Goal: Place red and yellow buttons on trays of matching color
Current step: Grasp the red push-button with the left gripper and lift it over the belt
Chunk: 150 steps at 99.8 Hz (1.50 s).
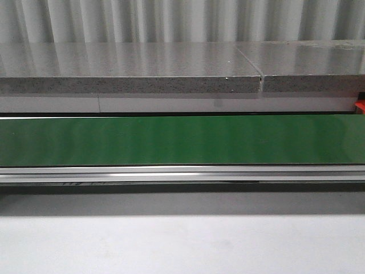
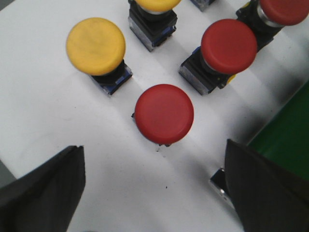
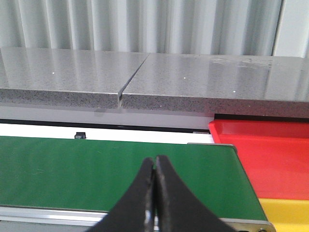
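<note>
My left gripper should lower about 4 cm and move about 3 cm across toward the nearest red button first and then close on it. My fingers stop short of it, so they would miss if I closed now.
In the left wrist view several mushroom buttons stand on a white surface. A red button stands nearest, between the lines of my fingers. Another red button and a yellow button stand beyond it, with more cut off at the frame edge. My left gripper is open wide and empty, hovering above the surface short of the nearest red button. My right gripper is shut and empty over the green belt. The red tray and yellow tray lie past the belt's end. Neither gripper shows in the front view.
The green conveyor belt runs across the front view, with a grey stone ledge behind it and a white table in front. A small red corner shows at the right edge. The belt edge lies beside the buttons.
</note>
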Tool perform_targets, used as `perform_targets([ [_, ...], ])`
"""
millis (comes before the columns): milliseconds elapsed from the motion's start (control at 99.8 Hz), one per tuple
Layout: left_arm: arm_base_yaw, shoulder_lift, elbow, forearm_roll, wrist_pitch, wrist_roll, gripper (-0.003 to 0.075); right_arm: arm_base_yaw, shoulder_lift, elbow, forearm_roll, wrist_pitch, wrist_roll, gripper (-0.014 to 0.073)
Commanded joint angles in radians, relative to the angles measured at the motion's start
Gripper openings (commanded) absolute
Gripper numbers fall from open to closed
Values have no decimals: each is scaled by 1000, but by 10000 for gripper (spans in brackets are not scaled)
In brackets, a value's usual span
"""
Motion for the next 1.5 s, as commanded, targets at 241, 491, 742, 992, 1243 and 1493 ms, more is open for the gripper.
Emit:
perform_targets([
  [241,1,123,-68,18,-80,3,564,-7,-9,-15,1,-74,-10,-81],
  [491,1,177,-98,18,-101,3,564,-7,-9,-15,1,-74,-10,-81],
  [742,1,177,-98,18,-100,3,564,-7,-9,-15,1,-74,-10,-81],
  [992,1,177,-98,18,-87,3,454,-7,-9,-15,1,-74,-10,-81],
  [1243,1,177,-98,18,-80,3,171,-7,-9,-15,1,-74,-10,-81],
  [1493,1,120,-98,18,-36,16,-22,-7,-9,-15,1,-74,-10,-81],
])
